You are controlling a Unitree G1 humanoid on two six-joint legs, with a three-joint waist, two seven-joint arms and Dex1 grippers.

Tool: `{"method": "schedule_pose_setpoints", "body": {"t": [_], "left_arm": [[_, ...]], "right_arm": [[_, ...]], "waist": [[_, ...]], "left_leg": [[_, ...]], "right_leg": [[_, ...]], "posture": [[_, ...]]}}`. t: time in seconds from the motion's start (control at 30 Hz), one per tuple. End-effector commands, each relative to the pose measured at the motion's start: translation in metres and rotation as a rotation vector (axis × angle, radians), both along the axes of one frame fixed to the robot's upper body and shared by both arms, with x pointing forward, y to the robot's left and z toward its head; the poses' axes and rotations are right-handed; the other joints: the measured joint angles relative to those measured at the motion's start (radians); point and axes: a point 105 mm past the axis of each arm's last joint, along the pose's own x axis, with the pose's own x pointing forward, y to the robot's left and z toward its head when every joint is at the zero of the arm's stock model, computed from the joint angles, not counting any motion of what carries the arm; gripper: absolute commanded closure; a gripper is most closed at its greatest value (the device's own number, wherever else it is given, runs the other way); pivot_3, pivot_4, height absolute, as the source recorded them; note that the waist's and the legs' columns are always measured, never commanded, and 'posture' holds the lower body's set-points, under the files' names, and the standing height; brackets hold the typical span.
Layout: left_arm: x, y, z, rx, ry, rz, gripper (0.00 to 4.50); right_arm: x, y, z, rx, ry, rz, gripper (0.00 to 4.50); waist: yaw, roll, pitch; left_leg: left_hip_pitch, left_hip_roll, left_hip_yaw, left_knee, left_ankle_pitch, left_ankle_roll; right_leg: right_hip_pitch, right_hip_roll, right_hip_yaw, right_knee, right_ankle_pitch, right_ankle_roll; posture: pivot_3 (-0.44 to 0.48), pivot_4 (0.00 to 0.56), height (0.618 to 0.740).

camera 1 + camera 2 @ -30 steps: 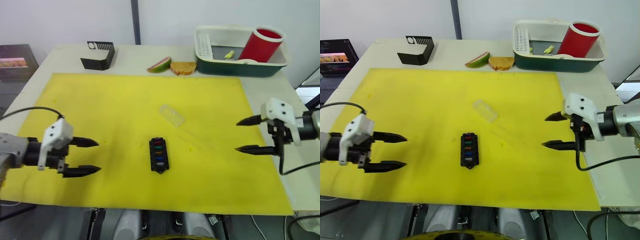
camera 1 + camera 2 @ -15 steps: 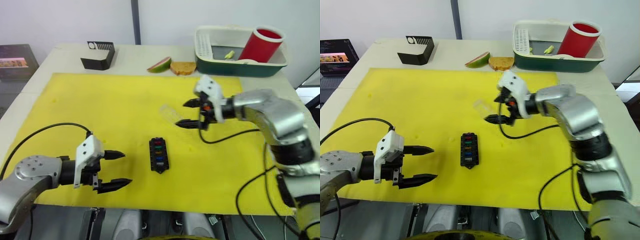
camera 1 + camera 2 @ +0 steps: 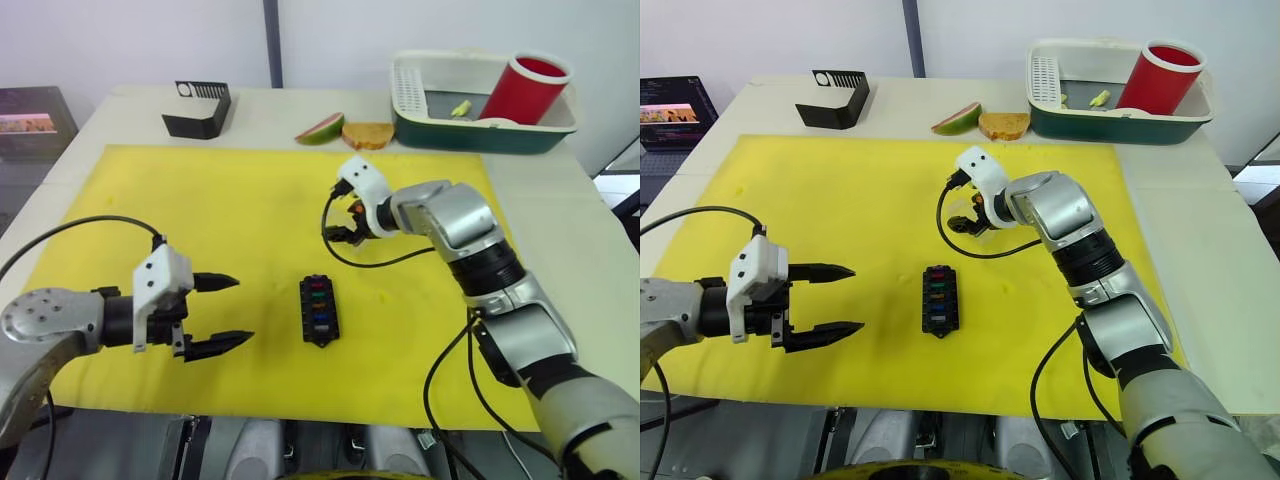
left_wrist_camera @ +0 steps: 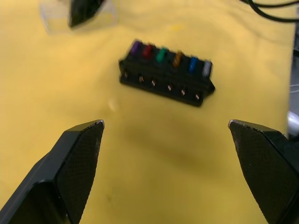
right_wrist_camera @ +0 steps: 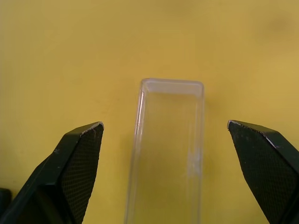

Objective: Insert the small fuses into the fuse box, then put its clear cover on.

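Note:
My right gripper should next take hold of the clear cover by its long sides, so that it can close the filled fuse box [image 3: 320, 311].
The black fuse box [image 3: 318, 311] lies mid-mat with the small fuses [image 4: 162, 53] standing in a row in its slots: purple, red, green, amber, blue, grey. The clear cover [image 5: 168, 154] lies flat on the yellow mat beyond the box, and it also shows in the left wrist view [image 4: 53, 18]. My right gripper [image 3: 335, 213] hovers right over the cover, open, one finger on each side of it and apart from it. My left gripper [image 3: 243, 310] is open and empty, left of the box and pointing at it.
The yellow mat [image 3: 150, 210] covers most of the table. Behind it stand a black slotted stand [image 3: 198, 110], a watermelon slice [image 3: 320, 129] and bread [image 3: 366, 135]. At the back right a dish basket [image 3: 480, 128] holds a red cup [image 3: 528, 88].
My right arm has swung in from the mat's right edge to the clear cover. My left gripper has moved right from the mat's left edge, toward the box. Both stay open.

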Motion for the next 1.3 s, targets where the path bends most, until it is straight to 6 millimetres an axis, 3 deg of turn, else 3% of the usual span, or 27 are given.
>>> {"method": "schedule_pose_setpoints", "body": {"t": [0.03, 0.33, 0.43, 0.57, 1.0, 1.3], "left_arm": [[0.012, -0.001, 0.003, 0.002, -0.056, 0.017, 0.0], [0.036, -0.003, 0.007, -0.023, -0.109, 0.033, 0.0], [0.039, -0.004, 0.008, -0.031, -0.12, 0.037, 0.0], [0.043, -0.003, 0.01, -0.041, -0.133, 0.046, 0.0], [0.042, -0.009, 0.014, -0.089, -0.143, 0.037, 0.0], [-0.012, -0.025, -0.021, -0.078, 0.018, -0.043, 0.0]], "right_arm": [[0.002, 0.001, 0.006, 0.01, -0.014, -0.016, 0.03], [-0.003, -0.004, -0.001, -0.018, 0.018, -0.024, 0.03], [-0.004, -0.004, -0.001, -0.017, 0.023, -0.023, 0.9], [-0.006, -0.001, -0.003, -0.024, 0.02, -0.012, 2.83], [-0.015, -0.004, 0.011, -0.039, -0.003, 0.054, 2.82], [-0.026, -0.047, 0.021, -0.064, -0.02, 0.048, 2.82]], "waist": [[0.0, 0.0, 0.0], [0.001, 0.0, 0.0], [0.001, 0.0, 0.0], [0.001, 0.0, 0.0], [0.003, 0.0, 0.0], [0.004, 0.0, 0.0]], "left_leg": [[0.0, 0.0, 0.0, 0.0, 0.0, 0.0], [0.0, 0.0, 0.0, 0.0, -0.001, 0.002], [0.0, 0.0, 0.0, 0.0, -0.001, 0.003], [0.0, 0.0, 0.0, 0.0, -0.002, 0.004], [0.0, 0.0, 0.0, 0.0, -0.002, 0.004], [0.0, 0.0, 0.0, 0.0, -0.002, 0.005]], "right_leg": [[0.0, 0.0, 0.0, 0.0, 0.0, 0.0], [0.0, 0.0, 0.0, 0.001, 0.0, 0.0], [0.0, 0.001, 0.0, 0.001, 0.0, 0.0], [0.0, 0.001, 0.0, 0.001, 0.0, 0.0], [0.0, 0.001, 0.0, 0.001, 0.0, 0.0], [0.0, 0.0, 0.0, -0.001, 0.0, 0.0]], "posture": [[0.0, 0.15, 0.74], [0.0, 0.15, 0.74], [0.0, 0.15, 0.74], [0.0, 0.15, 0.74], [0.0, 0.15, 0.74], [0.0, 0.15, 0.74]]}}
